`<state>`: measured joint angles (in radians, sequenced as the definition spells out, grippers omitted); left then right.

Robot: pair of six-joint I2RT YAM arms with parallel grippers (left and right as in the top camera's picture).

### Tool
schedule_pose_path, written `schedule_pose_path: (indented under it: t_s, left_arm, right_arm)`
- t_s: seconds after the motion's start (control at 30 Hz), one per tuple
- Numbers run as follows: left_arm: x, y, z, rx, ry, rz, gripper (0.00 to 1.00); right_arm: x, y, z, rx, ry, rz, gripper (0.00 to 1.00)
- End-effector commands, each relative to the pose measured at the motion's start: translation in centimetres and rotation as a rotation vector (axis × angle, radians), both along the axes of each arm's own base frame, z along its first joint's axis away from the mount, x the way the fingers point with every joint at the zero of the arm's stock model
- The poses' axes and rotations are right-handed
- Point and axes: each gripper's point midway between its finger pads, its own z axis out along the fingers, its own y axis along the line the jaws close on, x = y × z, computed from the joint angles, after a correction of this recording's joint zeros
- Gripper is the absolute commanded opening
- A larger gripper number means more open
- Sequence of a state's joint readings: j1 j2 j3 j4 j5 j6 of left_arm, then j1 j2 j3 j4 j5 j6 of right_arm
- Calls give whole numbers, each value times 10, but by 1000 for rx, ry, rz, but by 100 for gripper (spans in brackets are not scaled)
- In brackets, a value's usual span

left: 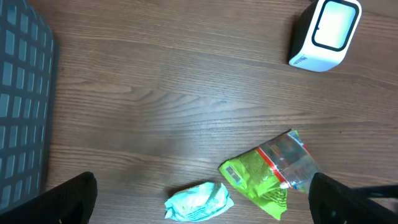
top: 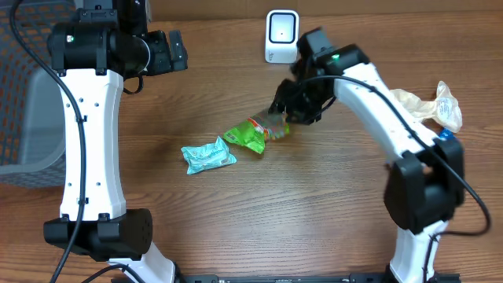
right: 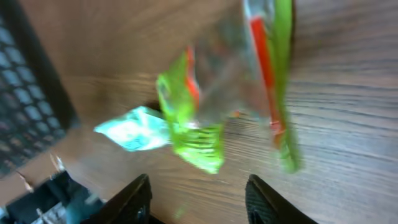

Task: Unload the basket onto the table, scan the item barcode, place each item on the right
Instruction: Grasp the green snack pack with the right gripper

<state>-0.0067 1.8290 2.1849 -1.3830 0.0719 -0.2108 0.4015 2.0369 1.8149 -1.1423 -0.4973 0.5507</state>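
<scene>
I should next grab the green snack bag [top: 253, 134] by its clear section with my right gripper, so the green end's white label stays uncovered to scan.
A green snack bag [top: 253, 134] with a clear, red-striped end lies on the wooden table, and a white label shows on it in the left wrist view [left: 266, 177]. The white barcode scanner [top: 281, 35] stands at the back of the table. My right gripper [top: 288, 110] hovers just over the bag's right end. In the right wrist view this gripper [right: 199, 199] is open, with bare wood between the fingers and the blurred bag [right: 233, 93] beyond them. My left gripper [top: 169, 51] is raised at the back left, open and holding nothing [left: 202, 202].
A crumpled teal packet [top: 208, 156] lies left of the green bag. A grey mesh basket [top: 31, 118] stands at the left edge. A crumpled pale plastic bag [top: 428, 106] lies at the right, by the right arm.
</scene>
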Motion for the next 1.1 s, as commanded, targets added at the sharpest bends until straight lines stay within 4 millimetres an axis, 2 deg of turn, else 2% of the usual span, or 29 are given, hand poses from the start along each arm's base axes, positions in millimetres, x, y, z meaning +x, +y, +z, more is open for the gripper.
schedule_pose_path:
  t_s: [0.0, 0.1, 0.23, 0.37, 0.47, 0.67, 0.73, 0.77, 0.8, 0.83, 0.87, 0.9, 1.0, 1.07]
  left_arm:
    - [-3, -1, 8, -13, -21, 8, 100]
    - [-3, -1, 8, -13, -21, 8, 100]
    - [-3, -1, 8, -13, -21, 8, 100]
    - [-3, -1, 8, -13, -21, 8, 100]
    - [-2, -1, 8, -13, -21, 8, 100]
    - [-3, -1, 8, -13, -21, 8, 100]
    - [-3, -1, 8, -13, -21, 8, 100]
    - [-3, -1, 8, -13, -21, 8, 100]
    - [-2, -1, 8, -13, -21, 8, 100]
    - [-3, -1, 8, -13, -21, 8, 100]
    - [-2, -1, 8, -13, -21, 8, 100]
    - [-3, -1, 8, -13, -21, 8, 100]
    - [-3, -1, 8, -13, -21, 8, 100]
    - [-3, -1, 8, -13, -21, 8, 100]
  right_arm:
    - [14, -4, 47, -29, -137, -99, 59]
    - [23, -1, 28, -112, -148, -202, 87]
    - [15, 23, -5, -155, -100, -236, 99]
    - [5, 34, -51, -270, -45, -288, 100]
    - [-3, 41, -75, -299, 11, -295, 100]
    - [-14, 41, -121, -369, 85, -271, 98]
    - [-18, 38, -135, -395, 109, -258, 91]
    - [-20, 37, -140, -405, 112, -238, 82]
    - [-20, 34, -143, -415, 109, -207, 61]
    - [-20, 32, -145, -419, 104, -182, 47]
    - [-17, 28, -145, -420, 84, -132, 24]
    - [-11, 22, -142, -415, 53, -67, 13]
    - [-2, 16, -136, -369, 8, 79, 4]
    - [4, 17, -128, -283, -41, 228, 4]
